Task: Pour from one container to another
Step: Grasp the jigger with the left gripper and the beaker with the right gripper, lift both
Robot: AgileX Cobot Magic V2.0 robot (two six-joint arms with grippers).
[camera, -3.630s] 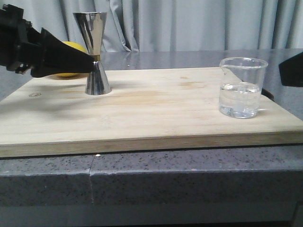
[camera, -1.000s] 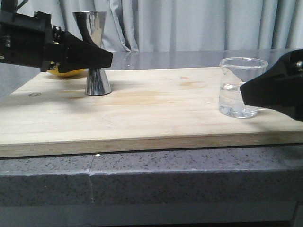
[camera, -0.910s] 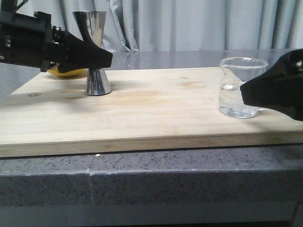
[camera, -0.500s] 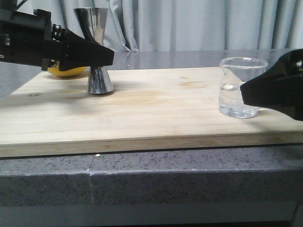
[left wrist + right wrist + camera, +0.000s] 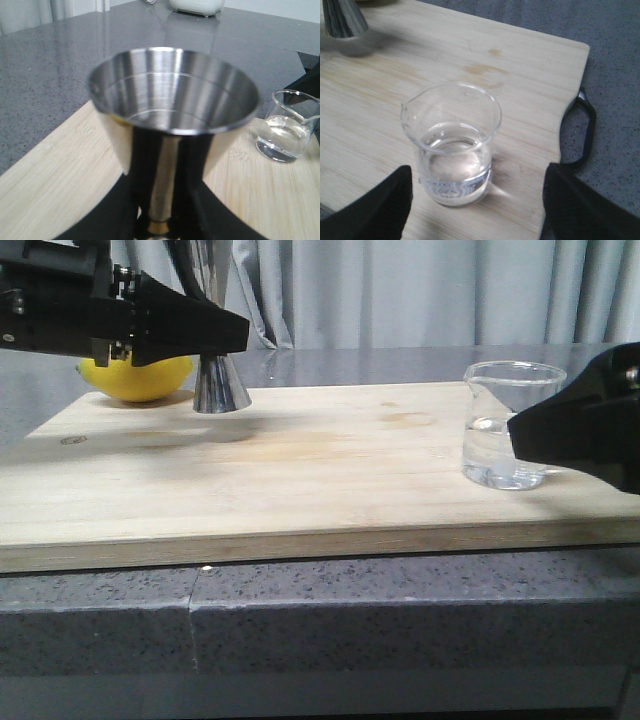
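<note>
The fingertips above the wooden board (image 5: pixel 300 470) don't reach the sides of the glass beaker yet. My right gripper needs to move about 4 cm toward the beaker and about 2 cm down before it closes.
The steel hourglass jigger (image 5: pixel 221 390) hangs a little above the wooden board (image 5: pixel 300 470) at its far left, upright, its top cut off by the front view's upper edge. My left gripper (image 5: pixel 235 335) is shut on its gold-banded waist. In the left wrist view the jigger's open cup (image 5: pixel 175 100) fills the frame above that gripper (image 5: pixel 160 225). The clear glass beaker (image 5: pixel 510 425), holding some clear liquid, stands on the board's right side. My right gripper (image 5: pixel 477 172) is open, its black fingers close to the beaker (image 5: pixel 452 145) without reaching its sides yet.
A yellow lemon (image 5: pixel 140 377) lies at the board's far left corner, behind the left arm. A black loop handle (image 5: pixel 585 130) hangs off the board's right edge. Grey speckled counter surrounds the board; curtains hang behind.
My left gripper has lifted the jigger off the board and carried it slightly right, uncovering the lemon. The right gripper has moved down and in toward the beaker, which has stayed put over the last second.
</note>
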